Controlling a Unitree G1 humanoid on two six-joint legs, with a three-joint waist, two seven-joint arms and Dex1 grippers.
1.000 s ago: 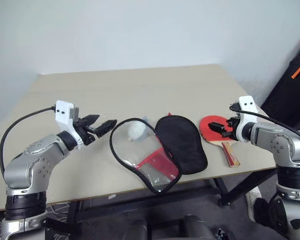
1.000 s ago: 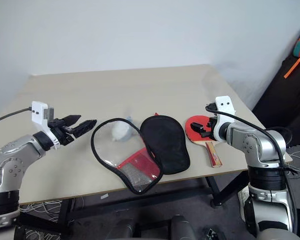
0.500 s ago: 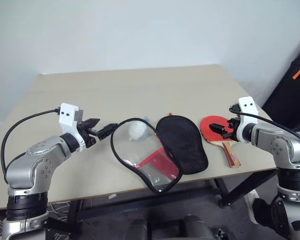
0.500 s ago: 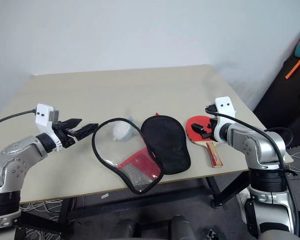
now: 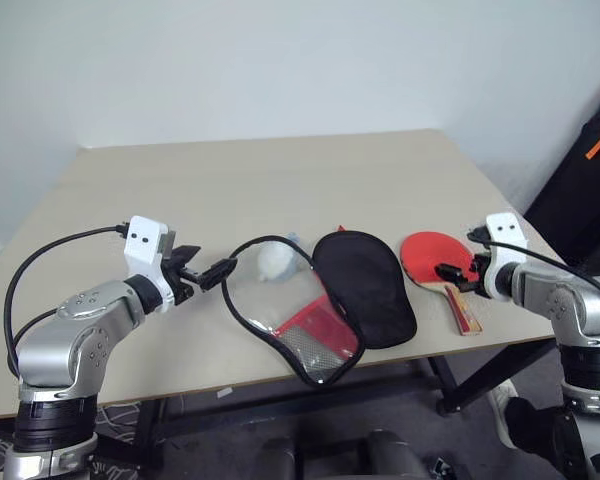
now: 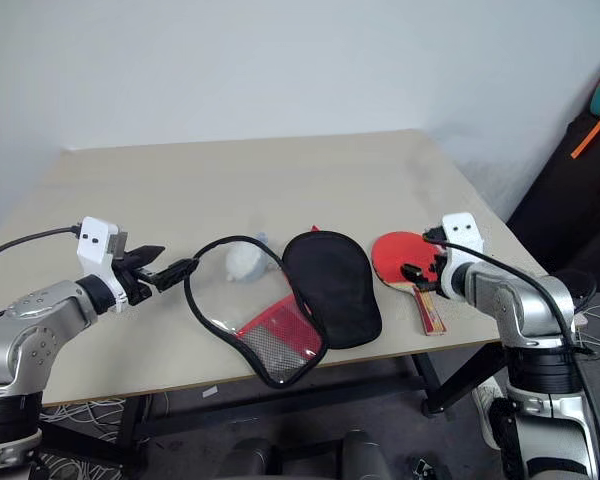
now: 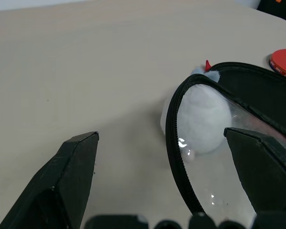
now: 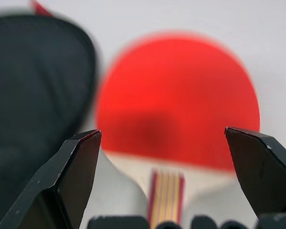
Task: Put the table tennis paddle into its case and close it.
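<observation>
My right fingers, above the striped handle, must lower before closing.
The table tennis paddle (image 5: 426,254) lies red face up near the table's right edge, its wooden handle (image 5: 463,309) pointing toward me. The case (image 5: 364,284) lies unzipped and spread flat left of it: black side on the right, clear side (image 5: 270,300) on the left, with a red insert (image 5: 315,325) showing. A whitish ball (image 7: 203,117) sits at the clear side's far end. My right gripper (image 5: 451,272) hangs open just above where the paddle's face meets its handle. My left gripper (image 5: 206,263) is open, its fingertips at the case's left rim (image 7: 172,125).
The beige table (image 5: 260,180) has open room behind the case and paddle. Its front edge runs close to the case and the handle. A dark bag with an orange strap (image 5: 598,140) stands beyond the right edge.
My right gripper has dropped and shifted right, from over the paddle's face to its neck. The left gripper has tilted slightly, staying by the case's rim. Both stay open.
</observation>
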